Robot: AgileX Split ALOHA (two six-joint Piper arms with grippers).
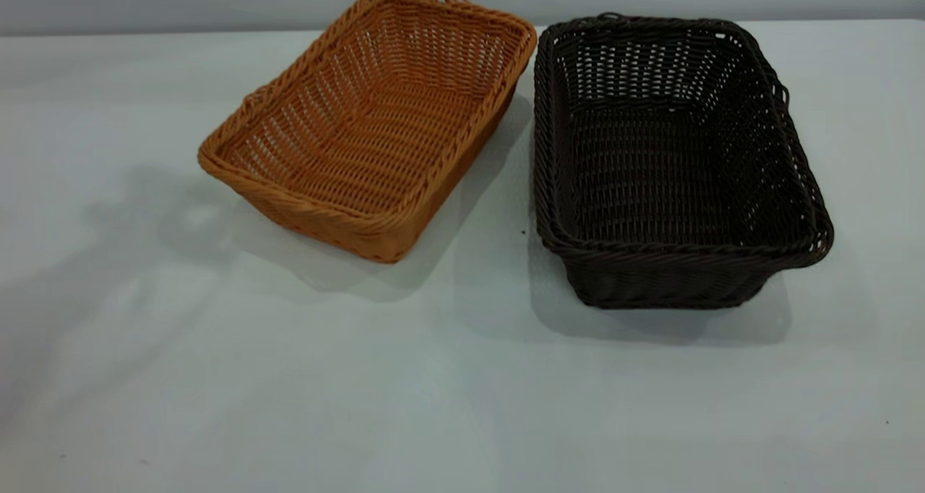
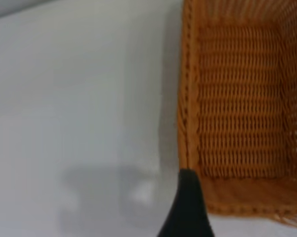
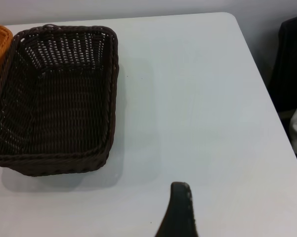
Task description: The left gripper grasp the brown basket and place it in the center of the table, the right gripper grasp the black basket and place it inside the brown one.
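The left gripper grabs the brown basket (image 1: 376, 124) by its long side's rim next. Then it brings the basket to the center of the table.
The brown basket (image 1: 376, 124) stands skewed on the table (image 1: 289, 377), back left of centre. The black basket (image 1: 672, 153) stands right beside it, their far corners almost touching. Neither gripper shows in the exterior view. In the left wrist view the left gripper (image 2: 232, 215) hovers over a corner of the brown basket (image 2: 237, 98). Only one black finger (image 2: 188, 207) shows, at the rim's outer side, with nothing against it. In the right wrist view the right gripper (image 3: 212, 212) hangs over bare table, apart from the black basket (image 3: 54, 98). One finger (image 3: 180, 212) shows, empty.
The table's far edge meets a grey wall (image 1: 217, 1). An arm's shadow (image 1: 166, 218) lies on the table left of the brown basket. In the right wrist view the table's side edge (image 3: 267, 94) borders a dark shape (image 3: 291, 64) beyond it.
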